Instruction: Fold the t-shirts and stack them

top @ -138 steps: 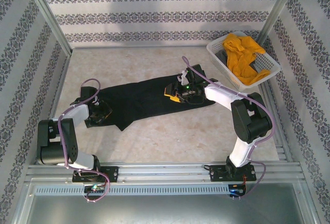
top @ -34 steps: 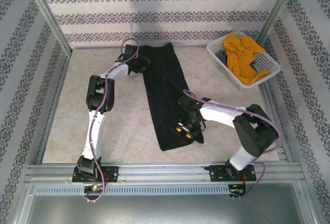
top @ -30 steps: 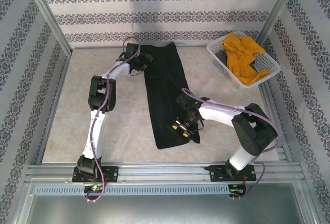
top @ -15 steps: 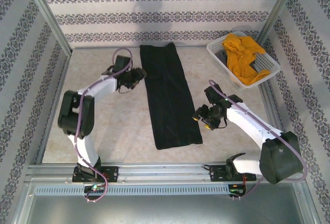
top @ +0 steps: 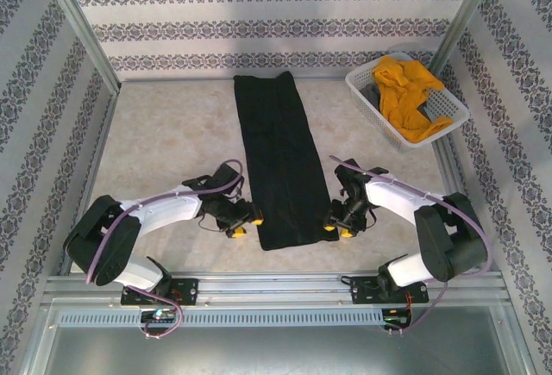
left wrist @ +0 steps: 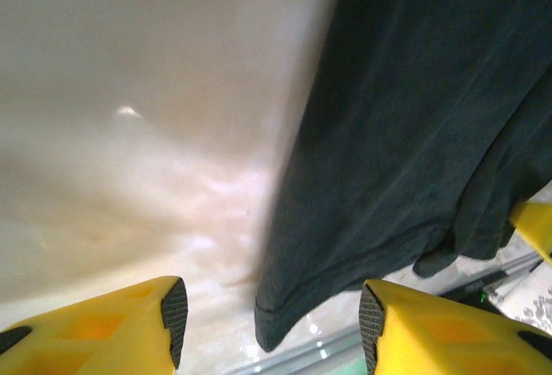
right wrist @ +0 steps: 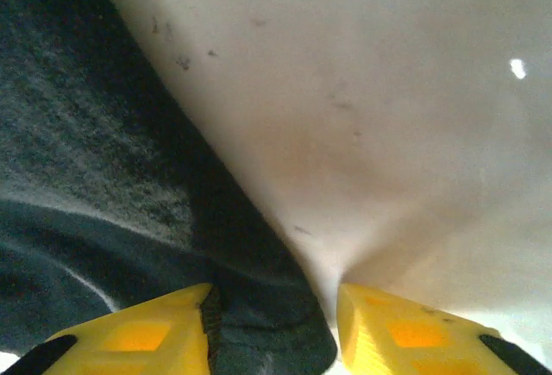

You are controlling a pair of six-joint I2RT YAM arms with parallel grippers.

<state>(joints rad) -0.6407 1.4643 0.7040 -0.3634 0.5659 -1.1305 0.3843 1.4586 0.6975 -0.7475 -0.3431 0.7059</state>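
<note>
I need to grab the black t-shirt's near corner [top: 265, 243] [left wrist: 276, 316] next with my left gripper, opposite my right gripper's corner, to fold the black t-shirt's near end over evenly.
The black t-shirt [top: 280, 159] lies flat as a long narrow strip from the back wall towards me. My left gripper [top: 245, 225] sits at its near left corner, open; in the left wrist view that corner [left wrist: 285, 306] hangs between the wide-apart fingers [left wrist: 272, 319]. My right gripper [top: 337, 229] is low at the near right corner, open but narrow. The cloth [right wrist: 259, 306] lies between its fingers [right wrist: 274, 323] against the left pad, with a gap at the other. The mustard-yellow t-shirt [top: 405, 90] is bunched in the basket.
The white lattice basket [top: 371, 109] stands at the back right corner against the frame post. Bare table lies on both sides of the black strip. The metal rail of the arm bases [top: 276, 284] runs just in front of the near edge of the shirt.
Left arm swung from the shirt's far end down to its near left corner. The right gripper shifted off the cloth, came back to the near right corner, and its jaws narrowed.
</note>
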